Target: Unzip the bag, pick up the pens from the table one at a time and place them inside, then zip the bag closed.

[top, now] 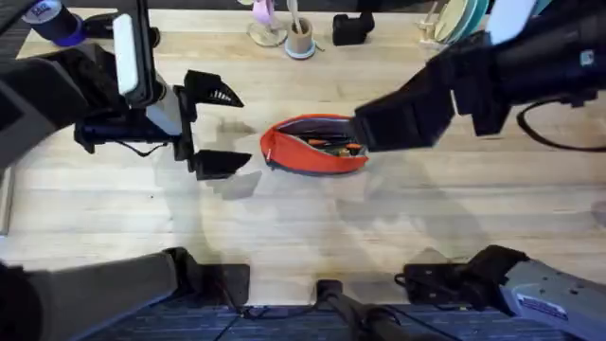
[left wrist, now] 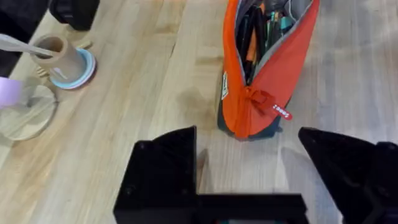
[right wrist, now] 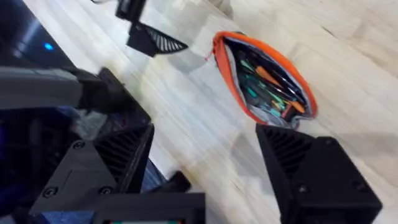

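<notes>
Next, the left gripper grabs the bag by its narrow end [top: 269,147] [left wrist: 250,107] at the red zipper pull, since the bag is wide open around its pens.
The orange-red bag [top: 312,144] lies in the middle of the table [top: 303,227] with its zipper open. Pens [left wrist: 249,31] and other coloured writing tools fill its inside; the pens [right wrist: 267,84] also show through the mouth in the right wrist view. A red zipper pull [left wrist: 266,104] hangs at the bag's [left wrist: 273,74] near end. My left gripper [top: 216,125] is open just left of the bag, facing that end, its fingers [left wrist: 165,168] empty. My right gripper [top: 371,131] hovers over the right end of the bag [right wrist: 227,74], open and empty, fingers [right wrist: 311,168] wide apart.
At the table's back edge stand a tan cup with a pale spoon-like utensil, a wooden stand [top: 268,33], a black stapler [top: 352,26] and stacked plates [top: 454,19]. The cup [left wrist: 62,56] also sits off to the side of the left gripper.
</notes>
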Robot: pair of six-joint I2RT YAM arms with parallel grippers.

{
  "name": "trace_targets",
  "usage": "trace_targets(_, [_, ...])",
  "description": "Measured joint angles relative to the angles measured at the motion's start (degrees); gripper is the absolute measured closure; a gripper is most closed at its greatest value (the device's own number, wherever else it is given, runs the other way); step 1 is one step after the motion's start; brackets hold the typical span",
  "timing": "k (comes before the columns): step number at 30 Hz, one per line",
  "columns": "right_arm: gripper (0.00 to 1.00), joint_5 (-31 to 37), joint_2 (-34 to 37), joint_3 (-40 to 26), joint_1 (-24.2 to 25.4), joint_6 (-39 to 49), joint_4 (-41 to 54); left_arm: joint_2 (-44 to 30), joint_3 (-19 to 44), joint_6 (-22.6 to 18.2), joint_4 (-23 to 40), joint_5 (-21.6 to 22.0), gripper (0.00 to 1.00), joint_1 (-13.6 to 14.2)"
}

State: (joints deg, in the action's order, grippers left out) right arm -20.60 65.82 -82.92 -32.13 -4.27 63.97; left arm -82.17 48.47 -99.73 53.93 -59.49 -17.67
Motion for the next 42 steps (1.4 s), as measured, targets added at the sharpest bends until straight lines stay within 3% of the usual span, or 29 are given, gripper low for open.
trace_targets(8, [0.004, 1.64, 0.00, -0.02, -4.92, -5.81, -3.94, -6.65, 0.00, -1.30, 0.06, -0.95, 0.008, 0.00])
trace_targets(18, [0.004, 14.30, 0.96, -0.01, -15.75, -16.61, -6.30, -9.07, -0.02, -1.51, 0.11, -0.97, 0.008, 0.00])
trace_targets(27, [0.003, 27.10, 7.72, 0.01, -23.96, -27.01, -9.52, -9.07, -0.02, -1.52, 0.14, -0.97, 0.008, 0.00])
trace_targets(42, [0.003, 29.77, 15.51, 0.01, -26.11, -41.53, -11.77, -9.07, -0.02, -1.52, 0.49, -0.97, 0.008, 0.00])
